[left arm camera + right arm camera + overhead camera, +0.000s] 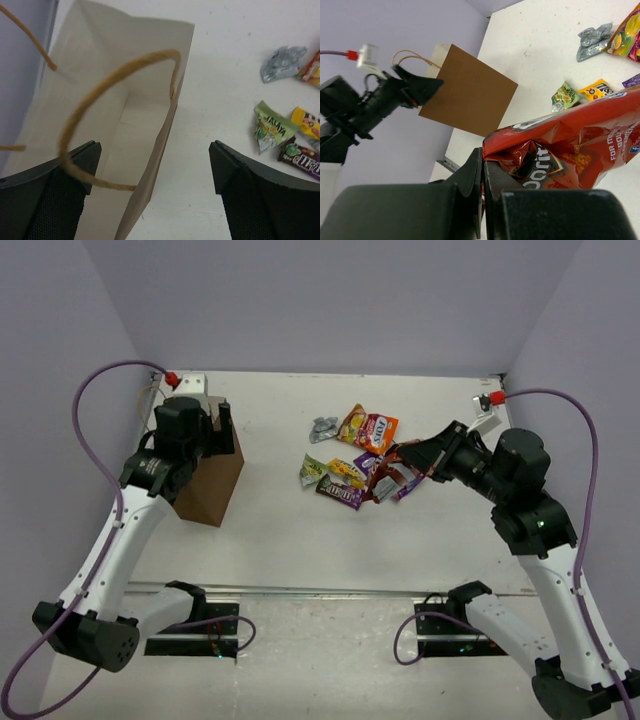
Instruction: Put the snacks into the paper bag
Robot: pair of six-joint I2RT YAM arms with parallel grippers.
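Observation:
The paper bag's opening should stay free to take in the snacks, so my left gripper needs to reach the bag and grab it by its top rim [156,150].
The brown paper bag [210,485] stands upright at the left, its pale inside [100,85] showing. My left gripper [216,426] is open above its mouth [155,167]; one finger is over the opening, the other outside the bag's right wall. My right gripper [408,453] is shut [483,160] on a corner of the large red chip bag [580,150], holding it above the snack pile [392,478]. On the table lie a silver wrapper [323,427], an orange-yellow packet [352,423], a yellow-green packet [313,470], a dark brown candy packet [340,493] and a purple packet [367,462].
The bag's loop handle [107,85] arches between my left fingers. A red-orange packet [379,432] lies beside the orange-yellow one. Purple walls close the table at the back and both sides. White table stretches between bag and pile [270,490].

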